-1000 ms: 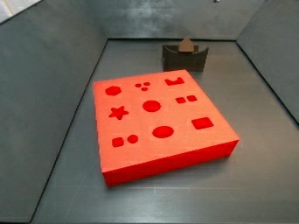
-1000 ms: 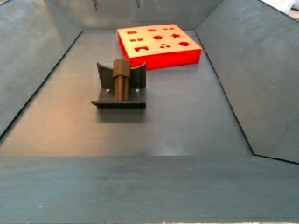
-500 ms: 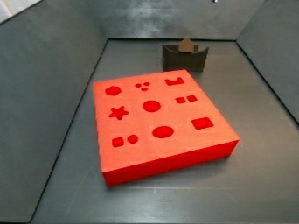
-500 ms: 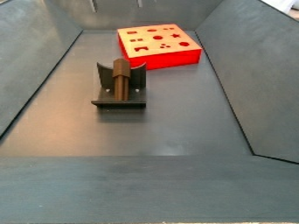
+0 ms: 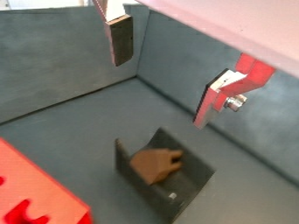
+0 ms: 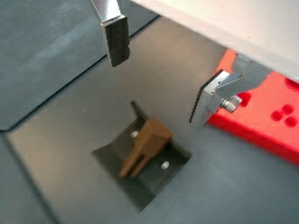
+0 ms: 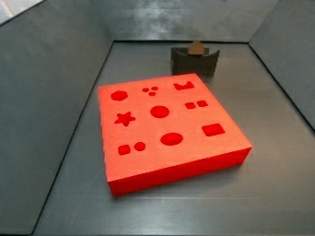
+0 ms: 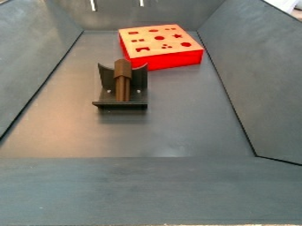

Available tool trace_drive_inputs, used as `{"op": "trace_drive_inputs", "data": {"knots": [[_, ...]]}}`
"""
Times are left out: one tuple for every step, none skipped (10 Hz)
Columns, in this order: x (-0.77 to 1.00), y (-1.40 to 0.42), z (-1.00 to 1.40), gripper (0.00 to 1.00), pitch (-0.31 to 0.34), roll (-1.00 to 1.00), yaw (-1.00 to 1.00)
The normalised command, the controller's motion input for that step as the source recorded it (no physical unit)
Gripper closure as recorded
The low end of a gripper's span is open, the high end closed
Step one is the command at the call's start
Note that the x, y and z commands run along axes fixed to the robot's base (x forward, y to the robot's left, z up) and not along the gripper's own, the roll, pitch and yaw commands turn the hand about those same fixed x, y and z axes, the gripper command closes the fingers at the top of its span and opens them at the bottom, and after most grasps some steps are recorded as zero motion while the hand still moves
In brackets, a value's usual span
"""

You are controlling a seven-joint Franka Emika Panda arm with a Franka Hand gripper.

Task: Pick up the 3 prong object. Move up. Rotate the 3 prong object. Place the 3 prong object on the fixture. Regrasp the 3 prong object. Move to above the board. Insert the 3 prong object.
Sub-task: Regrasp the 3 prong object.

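Observation:
Next, my gripper will grab the 3 prong object by its thick end, to leave its prongs free to enter the red board.
The brown 3 prong object rests in the notch of the dark fixture at the back of the bin. It also shows on the fixture in a side view. The red board lies flat on the floor beside it. My gripper is open and empty, high above the fixture and the 3 prong object. In a wrist view the gripper is wide apart over the 3 prong object, the fixture and the board.
Sloped grey bin walls enclose the floor on all sides. A corner of the board shows next to the fixture in a wrist view.

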Motion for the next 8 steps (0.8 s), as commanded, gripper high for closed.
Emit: {"op": "trace_drive_inputs", "data": {"knots": [[0.01,-0.02,-0.01,0.00,0.012,1.00,0.05],[0.03,-0.02,-0.01,0.00,0.019,1.00,0.05],[0.04,-0.02,-0.01,0.00,0.027,1.00,0.06],[0.06,-0.03,-0.01,0.00,0.043,1.00,0.06],[0.07,-0.03,-0.01,0.00,0.058,1.00,0.07],[0.09,-0.03,-0.02,0.00,0.078,1.00,0.08],[0.09,-0.04,-0.01,0.00,0.100,1.00,0.09],[0.10,-0.04,-0.02,0.00,0.135,1.00,0.12]]}}
